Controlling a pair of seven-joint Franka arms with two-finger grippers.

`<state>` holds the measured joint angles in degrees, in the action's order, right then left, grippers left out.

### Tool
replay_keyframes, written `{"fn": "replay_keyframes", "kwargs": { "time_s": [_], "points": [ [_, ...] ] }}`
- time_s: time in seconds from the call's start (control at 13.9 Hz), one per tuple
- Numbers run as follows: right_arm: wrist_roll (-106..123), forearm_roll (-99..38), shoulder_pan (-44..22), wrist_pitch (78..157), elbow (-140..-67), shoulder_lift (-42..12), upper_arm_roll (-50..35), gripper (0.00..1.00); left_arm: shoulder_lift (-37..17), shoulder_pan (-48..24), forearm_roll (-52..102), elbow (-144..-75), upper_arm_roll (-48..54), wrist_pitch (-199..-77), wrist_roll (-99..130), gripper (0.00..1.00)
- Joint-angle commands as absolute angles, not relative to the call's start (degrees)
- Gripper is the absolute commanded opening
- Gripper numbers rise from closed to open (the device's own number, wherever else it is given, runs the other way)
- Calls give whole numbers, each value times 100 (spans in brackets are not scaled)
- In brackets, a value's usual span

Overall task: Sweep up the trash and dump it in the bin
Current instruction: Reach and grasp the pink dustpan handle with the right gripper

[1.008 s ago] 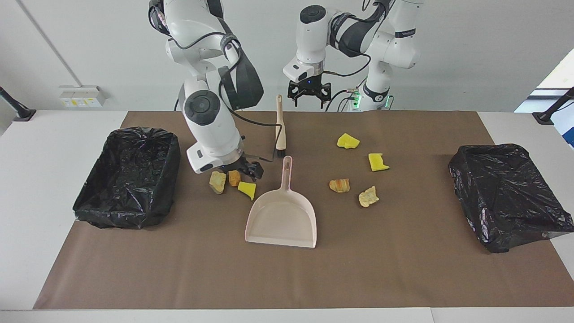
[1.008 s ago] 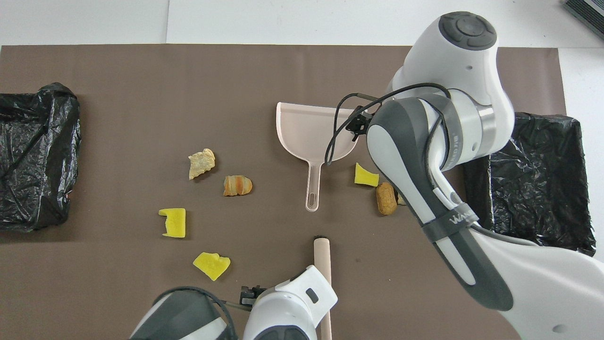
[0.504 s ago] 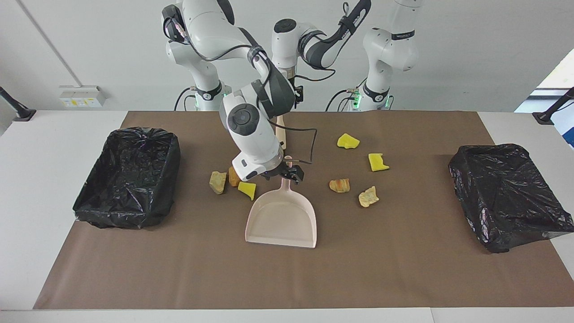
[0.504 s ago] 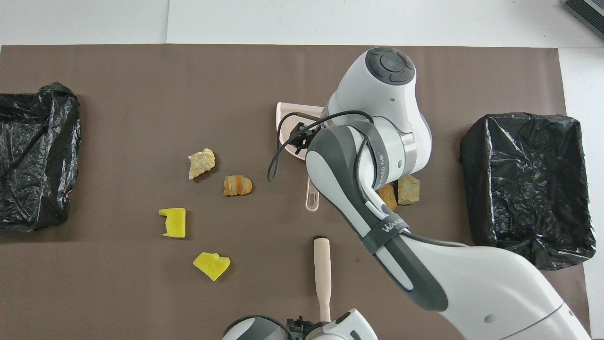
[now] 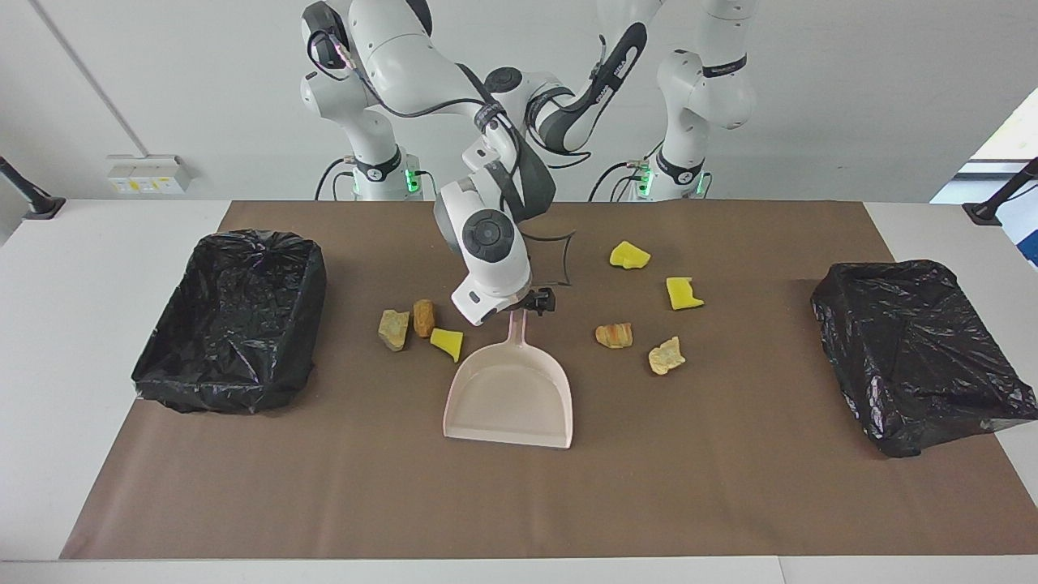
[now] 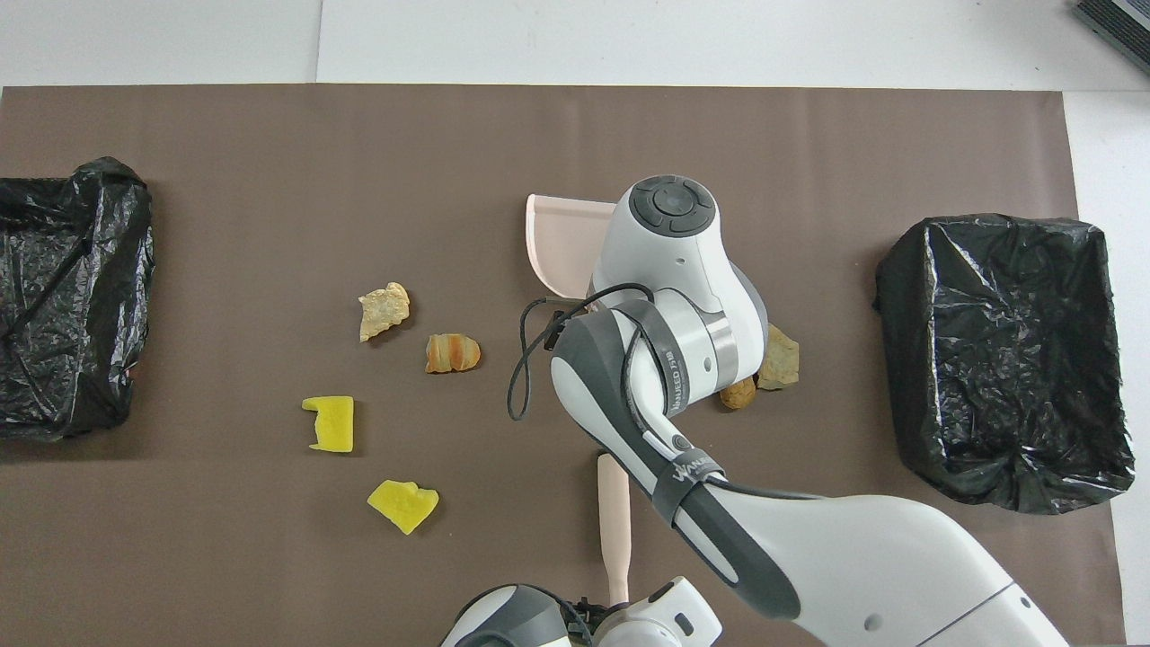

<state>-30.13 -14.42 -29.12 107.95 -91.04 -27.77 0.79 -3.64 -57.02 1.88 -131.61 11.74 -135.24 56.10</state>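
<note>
The fingers of my right gripper reach down around the handle behind the pink dustpan. My right gripper should close on the dustpan's handle now, as it would hold the handle.
The pink dustpan (image 5: 509, 397) lies flat mid-table, its handle pointing toward the robots. My right gripper (image 5: 531, 304) is down at the end of that handle. In the overhead view the right arm covers the handle and part of the pan (image 6: 559, 241). The brush handle (image 6: 614, 517) lies nearer the robots than the dustpan. My left gripper (image 6: 604, 609) is over its near end, and is hidden by the right arm in the facing view. Trash: three chunks (image 5: 423, 318) lie beside the pan toward the right arm's end. Several more (image 5: 614, 334) lie toward the left arm's end.
A black-bagged bin (image 5: 231, 320) stands at the right arm's end of the brown mat. Another one (image 5: 920, 353) stands at the left arm's end. The mat's edge and the white table run around them.
My right gripper has moved from the three chunks over to the dustpan handle's end. My left arm has swung in and come down over the brush handle. The trash has not moved.
</note>
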Motion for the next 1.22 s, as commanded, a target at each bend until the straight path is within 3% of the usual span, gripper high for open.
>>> {"fn": "replay_keyframes", "kwargs": {
  "time_s": [0.0, 0.29, 0.36, 0.58, 0.65, 0.79, 0.86, 0.94, 1.15],
  "points": [
    [-3347, -1476, -2918, 11047, -9492, -2479, 70, 100, -194, -5678, 202, -13166, 1072, -13351, 5678, 99],
    [-3410, -1503, -2918, 11065, -9518, -2461, 53, 92, -149, -5564, 150, -13070, 1072, -13298, 5678, 75],
    [-3419, -1503, -2918, 11144, -9562, -2452, 53, 88, -149, -5563, 141, -13069, 1081, -13298, 5678, 60],
    [-3419, -1503, -2927, 11346, -9764, -2373, 35, 81, -141, -5546, 132, -13061, 1072, -13298, 5678, 39],
    [-3419, -1494, -2927, 11338, -9756, -2373, 35, 65, -132, -5546, 132, -13061, 1081, -13289, 5678, 26],
    [-3428, -1494, -2927, 11329, -9738, -2382, 35, 25, -132, -5546, 132, -13061, 1081, -13280, 5643, 18],
    [-3445, -1503, -2953, 11329, -9721, -2391, 35, 10, -123, -5537, 132, -13061, 1064, -13254, 5634, 2],
    [-3541, -1494, -2953, 11303, -9686, -2391, 35, 0, 25, -5468, 132, -13052, 1020, -13028, 5625, 0],
    [-3009, -1485, -2944, 11268, -9607, -2382, 35, 0, 544, -5221, 132, -13034, 1011, -11607, 5677, 0]
  ]
}}
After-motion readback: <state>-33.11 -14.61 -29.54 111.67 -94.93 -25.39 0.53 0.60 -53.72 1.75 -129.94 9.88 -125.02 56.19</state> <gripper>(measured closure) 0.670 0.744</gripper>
